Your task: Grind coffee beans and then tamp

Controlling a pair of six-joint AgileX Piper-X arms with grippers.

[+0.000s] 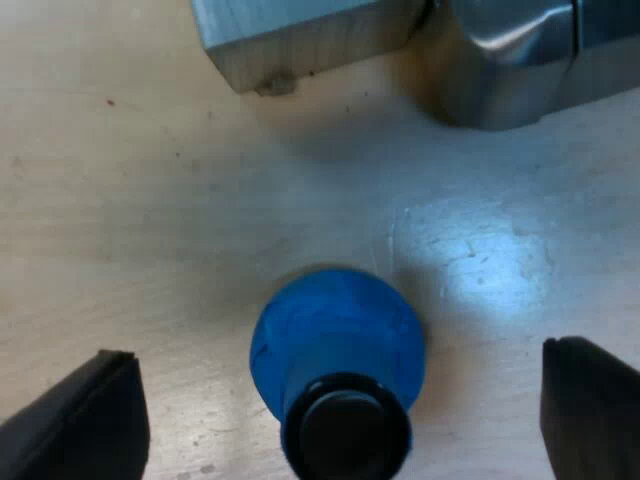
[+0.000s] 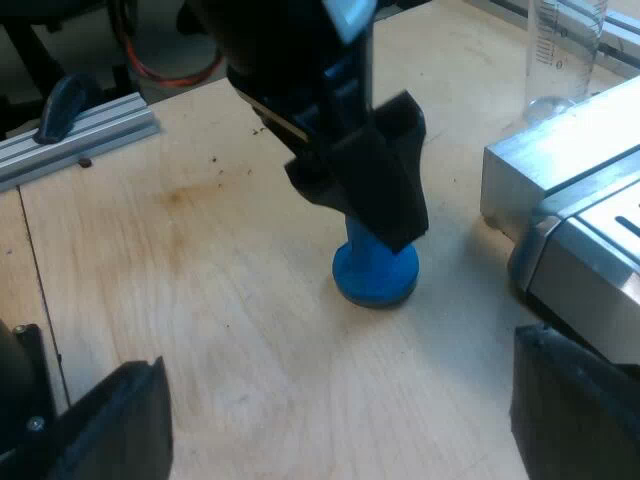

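Next, my left gripper grips its narrow upright handle (image 1: 343, 378), since the tamper flares into a wide round base.
A blue tamper (image 1: 335, 345) with a black knob on top stands upright on the wooden table, close to the espresso machine (image 1: 510, 60). My left gripper (image 1: 340, 360) hangs over it, open wide, one finger on each side of the tamper and clear of it. From the right wrist view the same left gripper (image 2: 385, 205) is down over the tamper (image 2: 375, 275), hiding its upper part. My right gripper (image 2: 340, 400) is open a little way off above the bare table, with nothing between its fingers.
The espresso machine's metal base (image 2: 580, 230) stands beside the tamper. A measuring glass (image 2: 565, 50) stands beyond the machine's corner. An aluminium rail (image 2: 80, 130) lies along the table's far edge. A few coffee specks dot the wood.
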